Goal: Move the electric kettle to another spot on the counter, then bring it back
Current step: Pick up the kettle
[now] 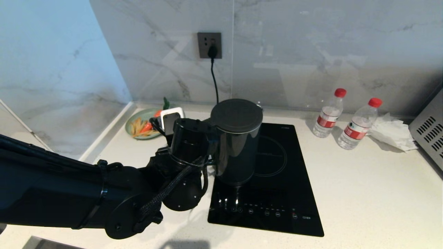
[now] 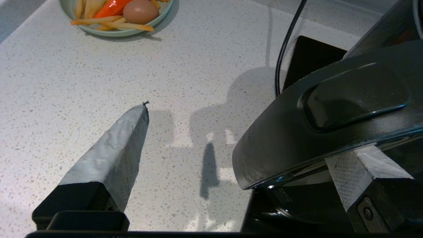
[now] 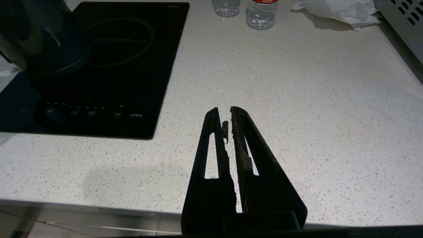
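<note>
The electric kettle (image 1: pixel 237 138) needs my left gripper on its loop handle next, to move to another counter spot.
The electric kettle (image 1: pixel 237 138), a tall glossy black jug with a flat lid, stands upright at the left edge of a black cooktop (image 1: pixel 277 193) set into the white speckled counter (image 1: pixel 363 180). My left arm reaches in from the left to the kettle's handle side. In the left wrist view my left gripper (image 2: pixel 231 132) is open wide. The loop handle (image 2: pixel 330 112) lies against one taped finger (image 2: pixel 360 172), and the other finger (image 2: pixel 115 148) stands clear over bare counter. My right gripper (image 3: pixel 226 112) is shut and empty, above the counter near its front edge.
Two red-capped water bottles (image 1: pixel 328 114) (image 1: pixel 358 124) stand at the back right beside crumpled paper (image 1: pixel 392 131) and a vented metal appliance (image 1: pixel 429 131). A green plate of food (image 1: pixel 140 124) sits back left. A black cord (image 1: pixel 214 79) hangs from the wall socket behind the kettle.
</note>
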Tool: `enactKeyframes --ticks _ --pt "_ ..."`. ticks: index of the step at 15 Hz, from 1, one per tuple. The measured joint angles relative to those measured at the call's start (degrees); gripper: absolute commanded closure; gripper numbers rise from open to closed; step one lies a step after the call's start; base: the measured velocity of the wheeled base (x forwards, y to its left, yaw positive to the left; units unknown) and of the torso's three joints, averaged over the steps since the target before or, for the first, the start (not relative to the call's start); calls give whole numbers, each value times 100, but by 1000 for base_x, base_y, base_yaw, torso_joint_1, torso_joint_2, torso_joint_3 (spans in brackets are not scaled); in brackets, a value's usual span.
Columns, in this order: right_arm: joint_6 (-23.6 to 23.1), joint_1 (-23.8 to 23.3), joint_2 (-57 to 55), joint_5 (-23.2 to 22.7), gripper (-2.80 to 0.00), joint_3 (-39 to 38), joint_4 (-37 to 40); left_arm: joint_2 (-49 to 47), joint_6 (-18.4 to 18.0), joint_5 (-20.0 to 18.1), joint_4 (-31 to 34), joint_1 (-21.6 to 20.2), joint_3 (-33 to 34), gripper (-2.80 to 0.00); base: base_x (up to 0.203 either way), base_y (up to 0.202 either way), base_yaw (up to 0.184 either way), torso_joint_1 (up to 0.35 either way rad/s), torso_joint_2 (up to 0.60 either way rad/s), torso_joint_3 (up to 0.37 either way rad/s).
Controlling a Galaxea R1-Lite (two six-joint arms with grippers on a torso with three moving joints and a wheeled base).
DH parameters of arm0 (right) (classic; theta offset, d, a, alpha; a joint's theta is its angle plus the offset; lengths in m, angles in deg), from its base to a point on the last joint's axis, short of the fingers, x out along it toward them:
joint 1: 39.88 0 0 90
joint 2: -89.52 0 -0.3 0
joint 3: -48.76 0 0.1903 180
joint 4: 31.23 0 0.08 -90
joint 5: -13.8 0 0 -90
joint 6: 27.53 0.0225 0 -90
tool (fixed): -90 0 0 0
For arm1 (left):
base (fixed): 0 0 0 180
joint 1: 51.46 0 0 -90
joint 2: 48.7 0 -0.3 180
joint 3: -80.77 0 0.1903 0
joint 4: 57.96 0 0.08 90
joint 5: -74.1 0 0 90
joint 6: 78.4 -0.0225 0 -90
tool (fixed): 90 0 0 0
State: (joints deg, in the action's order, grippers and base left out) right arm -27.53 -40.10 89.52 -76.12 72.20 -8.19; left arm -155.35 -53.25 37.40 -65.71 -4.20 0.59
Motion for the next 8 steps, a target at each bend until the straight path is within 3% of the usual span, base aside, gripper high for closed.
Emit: enactKeyframes --ticks 8 --pt "0 0 0 -1 0 0 0 -253 -36 63 -15 -60 -195 -280 0 0 0 0 0 0"
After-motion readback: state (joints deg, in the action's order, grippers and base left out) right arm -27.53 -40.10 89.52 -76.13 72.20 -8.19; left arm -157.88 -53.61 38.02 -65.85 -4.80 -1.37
